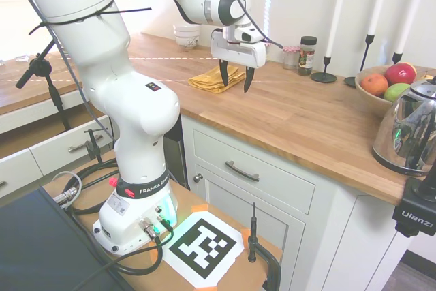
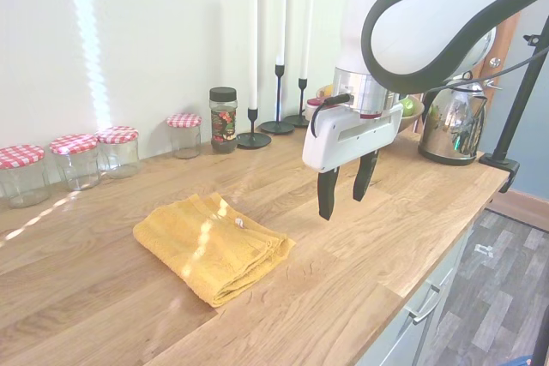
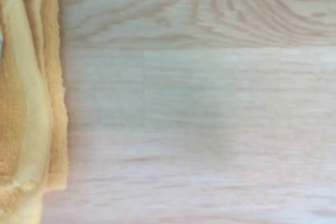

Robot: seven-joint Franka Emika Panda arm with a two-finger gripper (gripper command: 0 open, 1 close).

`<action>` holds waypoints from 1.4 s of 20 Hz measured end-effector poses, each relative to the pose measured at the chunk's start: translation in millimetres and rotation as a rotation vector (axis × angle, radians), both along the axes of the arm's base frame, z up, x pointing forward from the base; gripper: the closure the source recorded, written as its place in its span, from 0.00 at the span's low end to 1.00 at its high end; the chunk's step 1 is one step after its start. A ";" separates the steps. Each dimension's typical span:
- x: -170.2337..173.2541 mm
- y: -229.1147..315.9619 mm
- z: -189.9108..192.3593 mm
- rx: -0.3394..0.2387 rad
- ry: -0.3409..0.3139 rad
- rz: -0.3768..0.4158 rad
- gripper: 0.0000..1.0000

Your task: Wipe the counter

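Observation:
My gripper pinches the yellow cloth by that raised fold [image 1: 219, 78] [image 3: 32, 98] next, since the cloth lies flat on the counter with the fold standing up.
The counter [image 1: 300, 117] [image 2: 360, 263] is a long warm-brown butcher-block top over white cabinets. A folded yellow cloth [image 1: 214, 78] [image 2: 210, 246] [image 3: 29, 98] lies flat on it. My gripper [image 1: 236, 80] [image 2: 345, 190] hangs open a little above the wood, just to the right of the cloth in the second exterior view, with nothing between its fingers. The wrist view shows bare wood with the cloth's edge along one side.
Red-checked jars [image 2: 77, 159], a spice jar [image 2: 223, 119] and black candlesticks [image 2: 279, 117] line the back wall. A fruit bowl [image 1: 385, 86] and a steel kettle [image 1: 409, 134] [image 2: 450, 122] stand further along the counter. White bowls [image 1: 186, 35] sit behind the cloth.

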State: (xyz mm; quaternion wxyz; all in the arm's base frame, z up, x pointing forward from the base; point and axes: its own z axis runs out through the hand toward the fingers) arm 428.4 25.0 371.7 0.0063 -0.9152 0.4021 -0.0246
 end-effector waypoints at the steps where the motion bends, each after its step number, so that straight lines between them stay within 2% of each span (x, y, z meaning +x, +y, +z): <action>1: 2.3 2.0 0.3 0.000 -0.001 0.004 0.00; 18: 52.6 121.1 12.7 -0.001 -0.026 0.081 0.00; 23: 63.5 141.1 14.5 -0.015 -0.016 0.096 0.00; 28: 74.9 154.8 0.5 -0.027 0.002 0.113 0.00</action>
